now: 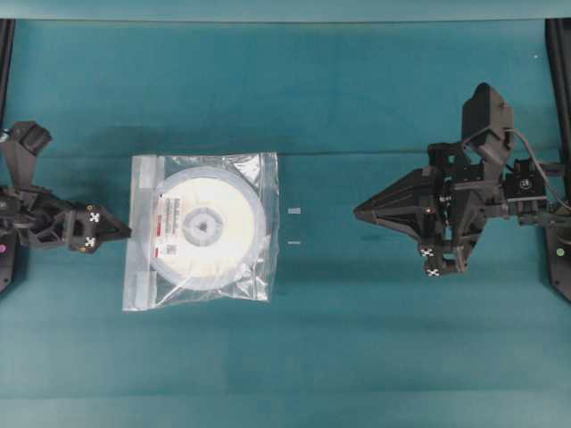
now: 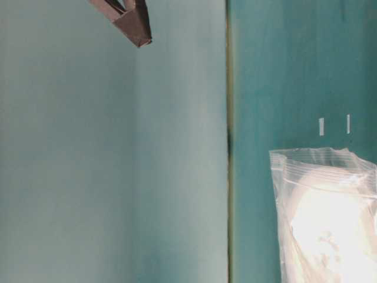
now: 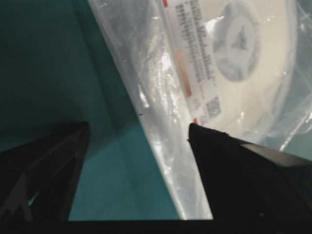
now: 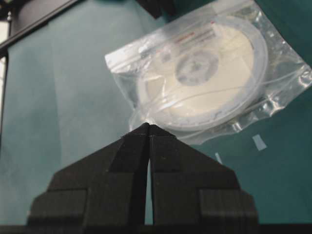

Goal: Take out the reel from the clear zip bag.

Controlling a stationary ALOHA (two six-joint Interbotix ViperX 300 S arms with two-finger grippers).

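Next, my left gripper grabs the clear zip bag by the closed edge [image 1: 140, 234] opposite the zip, to hold the bag while the reel [image 1: 207, 225] comes out.
The clear zip bag [image 1: 260, 178] lies flat on the teal table, left of centre, its zip along the right edge and a whitish strip along the closed left edge. The reel [image 1: 207, 225] is inside it, a cream disc with a grey hub and a printed label. My left gripper [image 1: 128, 234] is at the bag's closed edge, opposite the zip, and stands open. In the left wrist view the gripper [image 3: 138, 126] has its fingers wide apart, and the bag [image 3: 161, 122] edge runs between them with the reel [image 3: 253, 73] beyond. My right gripper [image 1: 357, 212] is shut and empty, well right of the bag. Its wrist view shows the closed tips [image 4: 148, 126] pointing at the bag [image 4: 287, 73] and reel [image 4: 204, 73].
Two small pale tape marks [image 1: 294, 211] [image 1: 293, 242] lie on the table between the bag and my right gripper. Black frame rails stand at the far left [image 1: 5, 53] and far right [image 1: 560, 53]. The table-level view catches the right gripper's tip [image 2: 140, 40] and the bag [image 2: 306, 177].
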